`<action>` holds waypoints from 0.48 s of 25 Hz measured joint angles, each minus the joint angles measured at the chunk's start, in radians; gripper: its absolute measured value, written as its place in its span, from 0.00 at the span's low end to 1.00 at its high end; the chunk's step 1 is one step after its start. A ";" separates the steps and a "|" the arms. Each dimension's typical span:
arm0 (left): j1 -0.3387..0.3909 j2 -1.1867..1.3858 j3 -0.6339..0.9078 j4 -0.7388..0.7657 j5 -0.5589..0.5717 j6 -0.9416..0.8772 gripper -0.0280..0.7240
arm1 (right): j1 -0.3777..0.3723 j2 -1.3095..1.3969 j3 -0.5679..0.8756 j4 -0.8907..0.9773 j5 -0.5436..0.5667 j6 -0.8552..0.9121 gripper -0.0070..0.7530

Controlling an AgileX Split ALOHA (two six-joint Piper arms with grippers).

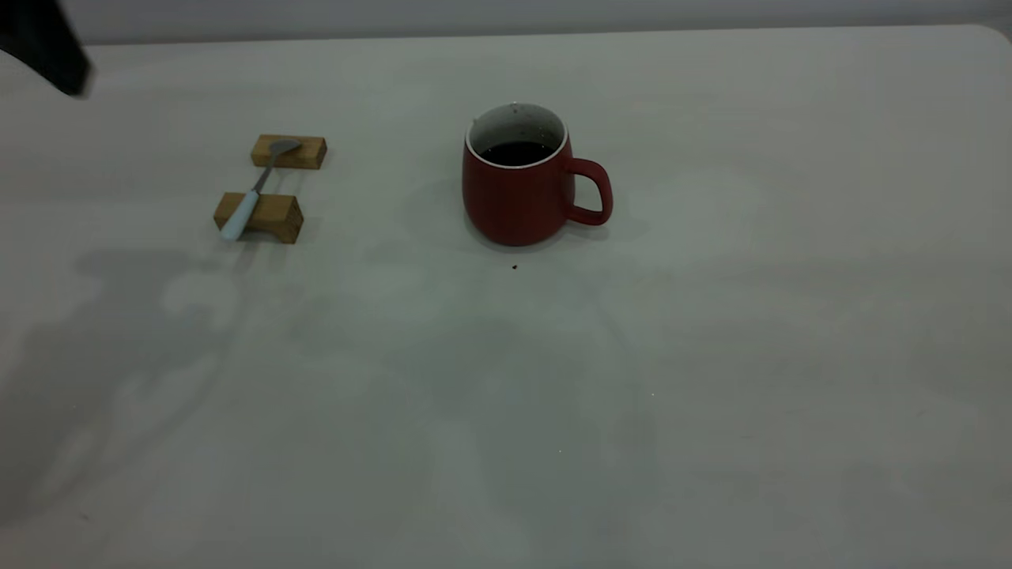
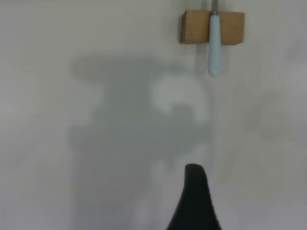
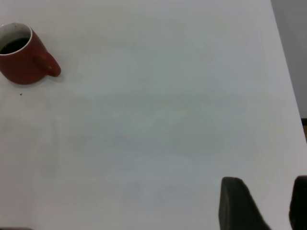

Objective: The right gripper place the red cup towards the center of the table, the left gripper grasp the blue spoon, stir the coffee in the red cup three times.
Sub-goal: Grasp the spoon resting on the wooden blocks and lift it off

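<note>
My left gripper is to grab the spoon's pale handle end (image 1: 233,227), because it sticks out past the wooden block (image 1: 273,214) and leaves room for fingers.
The red cup (image 1: 518,186) stands upright near the table's (image 1: 711,356) middle with dark coffee (image 1: 518,152) inside, its handle pointing toward the right arm's side. It also shows far off as the red cup (image 3: 21,55) in the right wrist view. The blue spoon (image 1: 254,192) lies across two tan wooden blocks at the left; its pale handle (image 2: 214,45) overhangs the nearer block (image 2: 212,27). Only one finger (image 2: 194,194) of my left gripper shows, above bare table short of the spoon, nothing beside it. My right gripper (image 3: 266,203) is open and empty, far from the cup.
The far wooblock (image 1: 289,152) carries the spoon's bowl, the near block (image 1: 259,217) its handle. A black part of the left arm (image 1: 47,43) sits at the far left corner. A small dark speck (image 1: 515,267) lies in front of the cup. The table edge (image 3: 288,81) runs beside the right gripper.
</note>
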 joint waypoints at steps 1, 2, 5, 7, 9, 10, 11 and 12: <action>0.000 0.047 -0.014 -0.005 -0.009 0.000 0.92 | 0.000 0.000 0.000 0.000 0.000 0.000 0.41; 0.000 0.092 -0.029 -0.008 -0.023 0.000 0.92 | 0.000 0.000 0.000 0.000 0.000 0.000 0.41; 0.000 0.201 -0.064 -0.014 -0.046 0.001 0.92 | 0.000 0.000 0.000 0.000 0.000 0.000 0.41; 0.000 0.261 -0.093 -0.016 -0.065 0.001 0.92 | 0.000 0.000 0.000 0.000 0.000 -0.001 0.41; -0.003 0.323 -0.121 -0.025 -0.079 0.005 0.92 | 0.000 0.000 0.000 0.000 0.000 -0.001 0.41; -0.006 0.354 -0.135 -0.029 -0.081 0.006 0.92 | 0.000 0.000 0.000 0.000 0.000 -0.001 0.41; -0.012 0.379 -0.153 -0.030 -0.083 0.012 0.92 | 0.000 0.000 0.000 0.000 0.000 -0.001 0.41; -0.018 0.409 -0.170 -0.032 -0.085 0.012 0.92 | 0.000 0.000 0.000 0.000 0.000 -0.001 0.41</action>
